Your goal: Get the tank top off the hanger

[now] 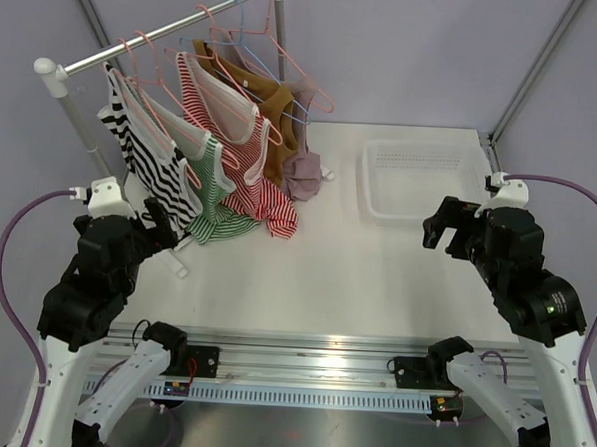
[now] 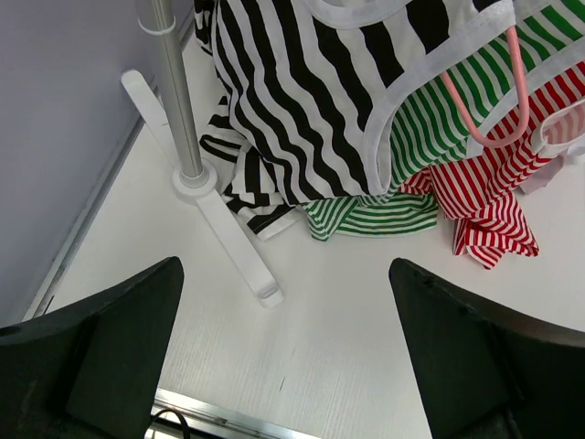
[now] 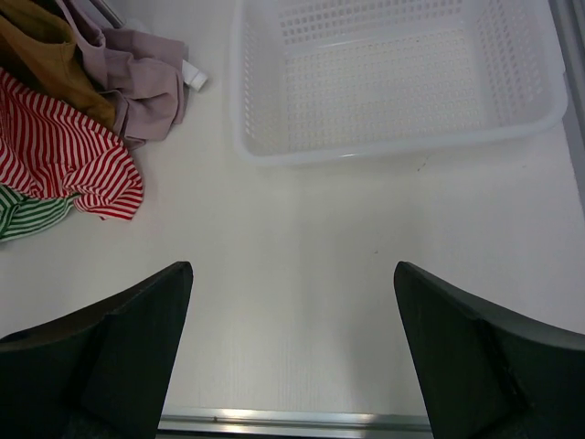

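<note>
The pink hanger of the black-striped top should be grabbed next by the robot's left gripper just below its hook, so the straps stay free to slip off.
Several tank tops hang on pink and blue hangers (image 1: 149, 111) from a rail at the back left: black-and-white striped (image 1: 146, 170), green striped (image 1: 215, 194), red striped (image 1: 246, 166), brown (image 1: 270, 107) and mauve (image 1: 303, 174). Their hems rest on the table. In the left wrist view the black-striped top (image 2: 302, 101) fills the upper middle, with the green (image 2: 430, 137) and red (image 2: 494, 183) ones to its right and a pink hanger (image 2: 507, 101) across them. My left gripper (image 1: 158, 224) is open and empty just before the black-striped top. My right gripper (image 1: 441, 226) is open and empty, near the basket.
A white mesh basket (image 1: 421, 180) stands at the back right, also in the right wrist view (image 3: 393, 78). The rack's upright pole (image 2: 175, 101) and white foot bar (image 2: 228, 242) lie ahead of my left gripper. Grey walls enclose the table.
</note>
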`<state>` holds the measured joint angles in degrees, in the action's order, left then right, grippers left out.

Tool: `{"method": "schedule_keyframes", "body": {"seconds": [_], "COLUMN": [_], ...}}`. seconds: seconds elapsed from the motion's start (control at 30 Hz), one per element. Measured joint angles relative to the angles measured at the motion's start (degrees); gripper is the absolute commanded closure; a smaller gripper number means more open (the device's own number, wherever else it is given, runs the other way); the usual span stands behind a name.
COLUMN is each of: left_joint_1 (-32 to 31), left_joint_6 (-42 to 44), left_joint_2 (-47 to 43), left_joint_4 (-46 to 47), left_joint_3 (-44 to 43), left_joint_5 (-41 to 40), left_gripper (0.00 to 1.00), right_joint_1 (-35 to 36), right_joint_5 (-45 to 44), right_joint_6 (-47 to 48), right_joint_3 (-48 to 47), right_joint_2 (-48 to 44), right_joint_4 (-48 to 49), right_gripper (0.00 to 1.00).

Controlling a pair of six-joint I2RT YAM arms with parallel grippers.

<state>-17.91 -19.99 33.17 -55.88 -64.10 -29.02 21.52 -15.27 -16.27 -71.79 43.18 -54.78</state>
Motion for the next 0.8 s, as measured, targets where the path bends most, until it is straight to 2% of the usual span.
{"method": "schedule_keyframes", "body": {"seconds": [0.3, 0.63, 0.8], "left_joint_1": [-0.02, 0.00, -0.02], "left_joint_6": [-1.51, -3.80, -3.85], "left_joint_2": [7.21, 26.71, 38.77], "left_joint_4": [-0.46, -0.35, -0.04], "left_joint_3": [-8.59, -31.23, -38.97], "left_joint_5": [0.55, -0.42, -4.33], "left_gripper": [0.01, 0.01, 0.13], "right_joint_1": [0.09, 0.13, 0.13], "right_joint_5": [6.05, 14.86, 19.37], "right_joint_6": [-3.06, -5.70, -7.15], "right_joint_3": [4.39, 7.17, 8.74], "right_joint_2": [-3.32, -3.21, -3.15], "right_joint_4": [6.51, 12.04, 12.94], "right_gripper": [0.01, 0.01, 0.00]}}
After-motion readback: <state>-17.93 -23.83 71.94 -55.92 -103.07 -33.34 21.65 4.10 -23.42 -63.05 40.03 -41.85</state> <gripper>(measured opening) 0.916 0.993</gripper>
